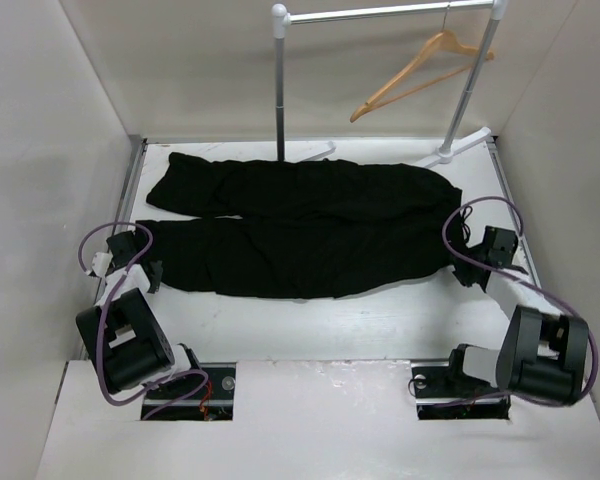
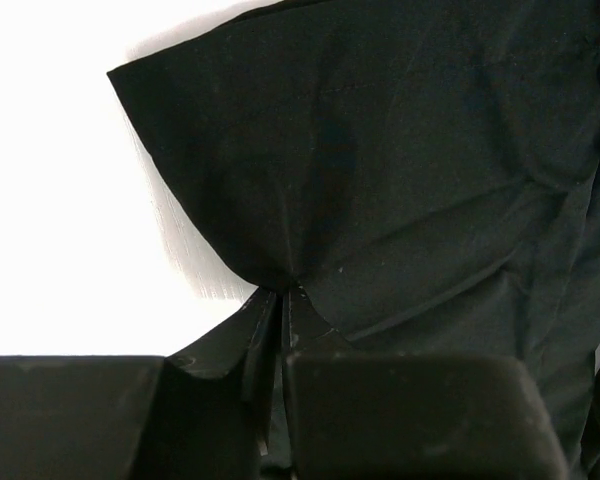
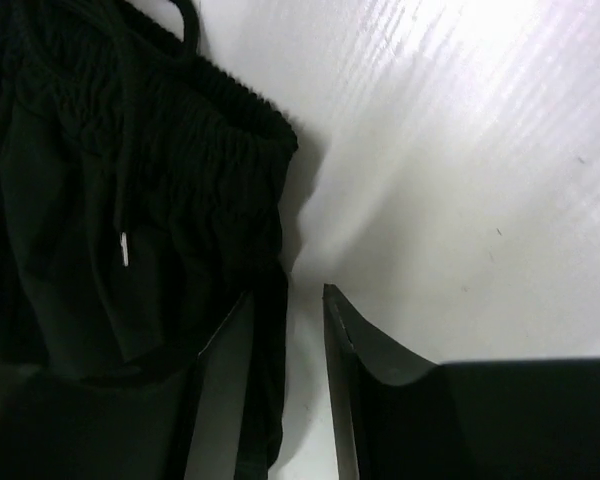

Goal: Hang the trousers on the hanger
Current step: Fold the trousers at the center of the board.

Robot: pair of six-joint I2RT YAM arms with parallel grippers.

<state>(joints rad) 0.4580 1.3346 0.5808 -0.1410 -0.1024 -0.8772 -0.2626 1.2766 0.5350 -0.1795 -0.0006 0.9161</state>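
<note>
My right gripper should next grab the trousers' waistband at its near end [image 1: 453, 265], so the near leg can be folded over the far one for the hanger [image 1: 420, 75].
The black trousers [image 1: 300, 225] lie flat across the table, leg ends to the left and waistband to the right. The wooden hanger [image 1: 420, 75] hangs on the rail at the back right, empty. My left gripper [image 1: 152, 272] is at the near leg's hem and is shut on a pinch of the trousers' fabric [image 2: 410, 150]; the fabric puckers at its tips [image 2: 280, 292]. My right gripper [image 1: 465, 268] is open at the near end of the waistband. The gathered waistband [image 3: 130, 180] has its edge lying between the two fingers [image 3: 288, 295].
A grey metal clothes rail [image 1: 380, 12] stands at the back, its left post [image 1: 280, 90] and right foot [image 1: 460, 145] on the table behind the trousers. White walls close in on the left, right and back. A drawstring with a metal tip [image 3: 125, 245] lies on the waistband.
</note>
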